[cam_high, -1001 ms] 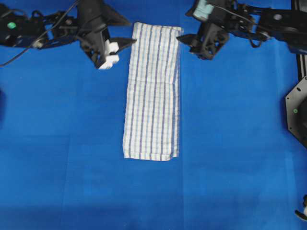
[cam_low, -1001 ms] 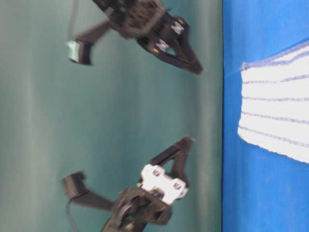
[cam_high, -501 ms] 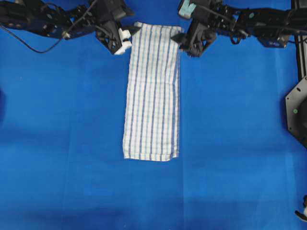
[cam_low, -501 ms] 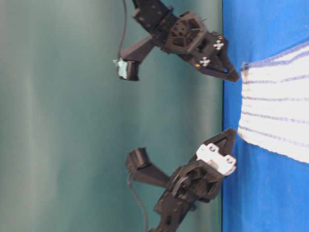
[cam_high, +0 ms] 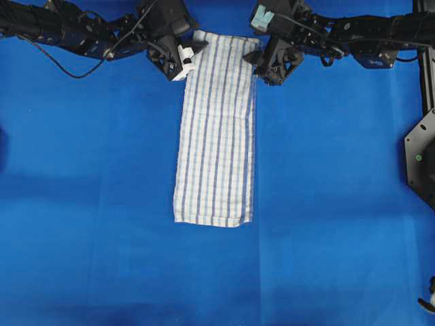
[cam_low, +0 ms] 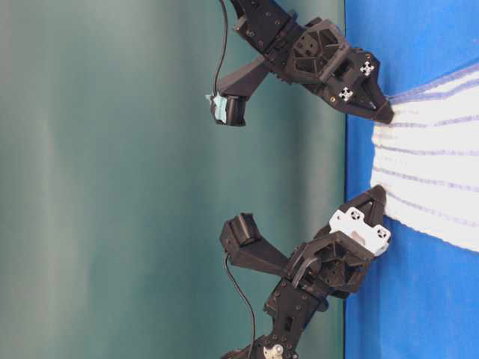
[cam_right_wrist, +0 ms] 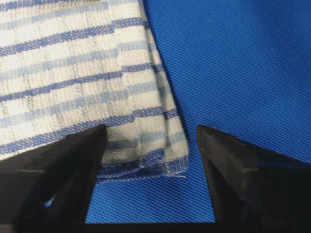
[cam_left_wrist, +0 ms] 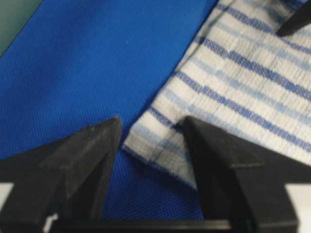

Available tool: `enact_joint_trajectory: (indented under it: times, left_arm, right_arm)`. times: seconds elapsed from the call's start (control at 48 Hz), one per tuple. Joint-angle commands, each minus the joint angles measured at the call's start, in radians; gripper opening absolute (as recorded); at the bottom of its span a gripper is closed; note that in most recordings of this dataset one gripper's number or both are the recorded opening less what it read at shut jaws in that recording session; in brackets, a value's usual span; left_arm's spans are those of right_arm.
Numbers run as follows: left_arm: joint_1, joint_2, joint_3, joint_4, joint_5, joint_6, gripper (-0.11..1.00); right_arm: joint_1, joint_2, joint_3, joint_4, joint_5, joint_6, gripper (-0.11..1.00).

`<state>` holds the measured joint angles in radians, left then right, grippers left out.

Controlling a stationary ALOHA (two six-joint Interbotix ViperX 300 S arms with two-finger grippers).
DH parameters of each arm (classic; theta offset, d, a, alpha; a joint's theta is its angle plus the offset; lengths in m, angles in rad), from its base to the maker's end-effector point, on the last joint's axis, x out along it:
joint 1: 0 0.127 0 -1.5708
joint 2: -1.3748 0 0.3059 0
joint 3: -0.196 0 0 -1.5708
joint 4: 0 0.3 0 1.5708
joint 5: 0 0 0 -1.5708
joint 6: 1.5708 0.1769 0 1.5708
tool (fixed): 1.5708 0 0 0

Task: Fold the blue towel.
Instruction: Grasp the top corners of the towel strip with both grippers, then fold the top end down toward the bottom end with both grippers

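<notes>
I need to pinch the blue towel by its end corner with my right gripper next, because a crease stands up along the towel's hem while the rest lies flat.
The towel [cam_high: 216, 129], white with thin blue stripes, lies as a long folded strip on the blue table cover, running from the far edge toward the near side. My left gripper [cam_high: 189, 56] is open at the towel's far left corner [cam_left_wrist: 155, 141]; one finger is on the cloth, the other on the cover. My right gripper [cam_high: 259, 60] is open at the far right corner [cam_right_wrist: 165, 150], which lies between its jaws. In the table-level view both grippers [cam_low: 378, 196] [cam_low: 385, 112] touch the towel's end [cam_low: 430, 164].
The blue table cover [cam_high: 88, 204] spreads all around the towel. A black mount [cam_high: 420, 159] stands at the right edge. A teal wall [cam_low: 112, 179] shows behind the arms in the table-level view.
Both grippers have come down and inward from above the table's far edge to the towel's two far corners. The towel has not moved.
</notes>
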<state>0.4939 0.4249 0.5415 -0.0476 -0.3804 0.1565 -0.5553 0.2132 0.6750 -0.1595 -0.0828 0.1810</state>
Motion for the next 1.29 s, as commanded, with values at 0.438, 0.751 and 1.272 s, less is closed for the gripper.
enact_joint_trajectory:
  times: [0.438, 0.751, 1.272]
  left_arm:
    - [-0.018, -0.029, 0.034, -0.003, 0.012, -0.003, 0.07]
    - [-0.015, -0.1, 0.035, -0.003, 0.026, 0.02, 0.07]
    - [-0.015, -0.199, 0.031, -0.003, 0.092, 0.061, 0.07]
  right_arm:
    - [0.009, -0.008, -0.008, -0.008, -0.006, -0.015, 0.04]
    - [0.009, -0.069, -0.006, -0.009, 0.002, -0.02, 0.04]
    - [0.035, -0.133, 0.008, -0.011, 0.014, -0.017, 0.04]
